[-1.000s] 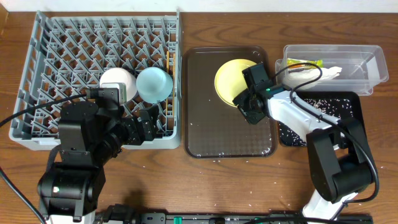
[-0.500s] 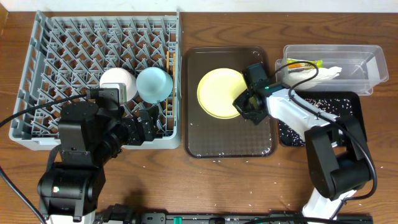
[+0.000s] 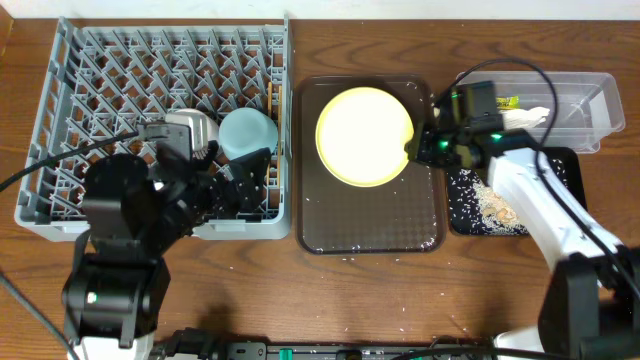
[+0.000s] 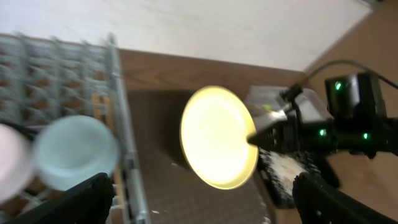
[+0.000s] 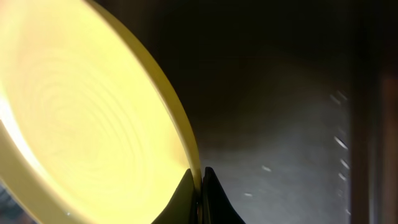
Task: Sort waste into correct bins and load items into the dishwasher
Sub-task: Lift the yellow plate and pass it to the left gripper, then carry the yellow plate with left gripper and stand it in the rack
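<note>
My left gripper would miss the yellow plate (image 3: 365,136) if it closed now. I need to move it toward the plate's free rim, beyond my fingertips, before I close it.
My right gripper (image 3: 415,150) is shut on the right rim of the round yellow plate (image 3: 365,136) and holds it lifted over the dark brown serving tray (image 3: 370,225); the right wrist view shows the fingers (image 5: 200,186) pinching the plate's rim (image 5: 180,124). My left gripper (image 3: 240,185) is open and empty over the front right of the grey dish rack (image 3: 70,120), beside the white bowl (image 3: 195,128) and light blue bowl (image 3: 248,134). The left wrist view shows the plate (image 4: 217,137) and blue bowl (image 4: 74,152). Rice scraps (image 3: 492,200) lie in the black tray. The napkin (image 3: 525,118) and green-yellow wrapper (image 3: 505,101) lie in the clear tub (image 3: 590,95).
A wooden chopstick (image 3: 270,95) stands in the rack by its right wall. Loose rice grains are scattered on the brown tray and on the table in front of it. The black tray (image 3: 560,165) sits right of the brown tray, under the clear tub.
My right gripper has lifted and levelled the yellow plate, moving back to the right; the plate now looks larger and higher. The left arm has shifted slightly and its fingers have opened wider.
</note>
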Robot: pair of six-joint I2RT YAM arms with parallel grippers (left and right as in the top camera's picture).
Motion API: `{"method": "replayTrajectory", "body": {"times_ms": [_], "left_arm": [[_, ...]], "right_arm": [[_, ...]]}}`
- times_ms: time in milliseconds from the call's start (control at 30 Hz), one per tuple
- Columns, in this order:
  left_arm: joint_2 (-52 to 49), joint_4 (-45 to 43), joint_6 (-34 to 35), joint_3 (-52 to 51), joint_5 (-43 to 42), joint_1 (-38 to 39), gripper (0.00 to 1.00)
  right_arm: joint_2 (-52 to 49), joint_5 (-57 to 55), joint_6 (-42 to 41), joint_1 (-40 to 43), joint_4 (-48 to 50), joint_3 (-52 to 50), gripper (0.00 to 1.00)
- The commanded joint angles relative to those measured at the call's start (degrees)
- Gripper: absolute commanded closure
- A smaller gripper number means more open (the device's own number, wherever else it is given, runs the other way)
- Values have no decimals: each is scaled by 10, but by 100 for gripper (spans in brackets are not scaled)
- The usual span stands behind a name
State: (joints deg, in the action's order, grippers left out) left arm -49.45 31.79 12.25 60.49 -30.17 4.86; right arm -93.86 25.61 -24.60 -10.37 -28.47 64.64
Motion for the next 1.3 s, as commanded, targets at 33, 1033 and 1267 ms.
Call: {"method": "replayTrajectory", "body": {"times_ms": [33, 1033, 1267], "left_arm": [[-68, -15, 38, 12, -166, -3, 7], [-181, 41, 39, 12, -124, 9, 92], [-159, 69, 25, 41, -55, 9, 92]], "right_arm": [[45, 189, 131, 12, 13, 1, 99], [103, 239, 177, -58, 40, 1, 68], [104, 237, 177, -27, 37, 1, 35]]}}
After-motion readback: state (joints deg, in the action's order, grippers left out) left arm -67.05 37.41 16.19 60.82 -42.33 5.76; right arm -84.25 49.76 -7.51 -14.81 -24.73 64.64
